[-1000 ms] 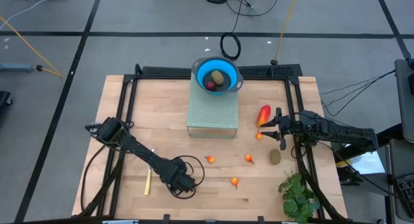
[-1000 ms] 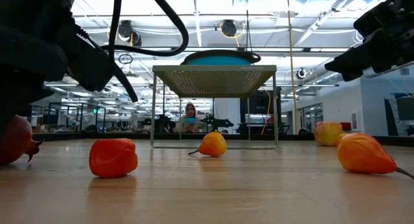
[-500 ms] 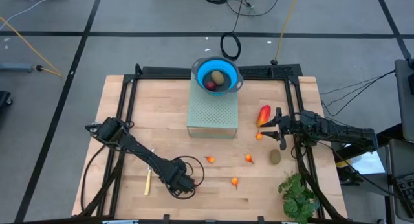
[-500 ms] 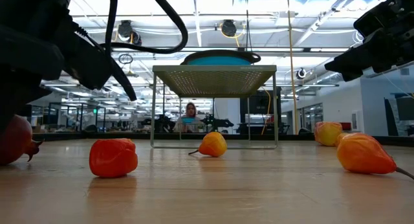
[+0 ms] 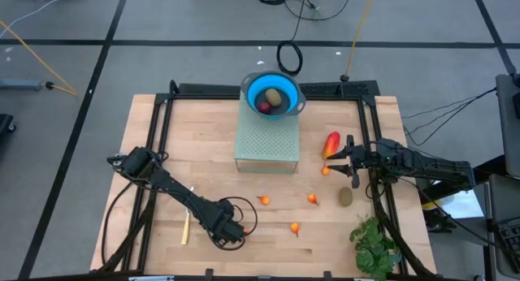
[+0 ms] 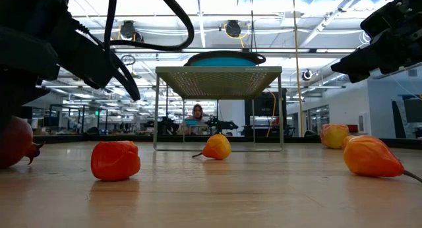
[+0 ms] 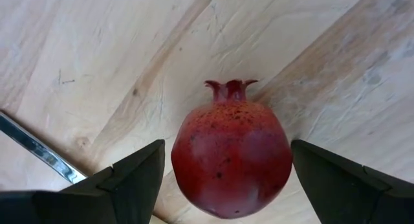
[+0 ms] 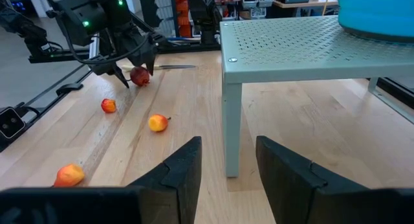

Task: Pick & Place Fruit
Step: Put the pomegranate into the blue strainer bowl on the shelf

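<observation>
My left gripper's fingers are beside both sides of the dark red round fruit [image 7: 231, 158], so it is time to close on it now.
A dark red round fruit [image 7: 231, 158] with a small crown rests on the wooden table near its front left. My left gripper [image 7: 226, 160] points down over it, open, one finger on each side and a narrow gap to the fruit on both. The right wrist view shows the same fruit [image 8: 139, 76] below that gripper [image 8: 129, 72]. Small orange fruits [image 5: 263, 201] [image 5: 313, 199] [image 5: 294, 228] lie mid-table. A red-and-yellow piece [image 5: 331, 143] and an olive oval [image 5: 346, 196] lie near my right gripper [image 5: 348, 161], which is level and open on nothing at the right edge.
A blue bowl [image 5: 253, 91] holding an olive and a dark red fruit stands on a perforated pale-green stand [image 5: 266, 143] at the table's far middle. A yellow-handled knife [image 5: 185, 228] lies left of my left gripper. A leafy plant [image 5: 375, 244] sits at the near right corner.
My left gripper has turned and tipped a little at the wrist while staying over the dark red fruit, its fingers still apart. The fruit has not moved.
</observation>
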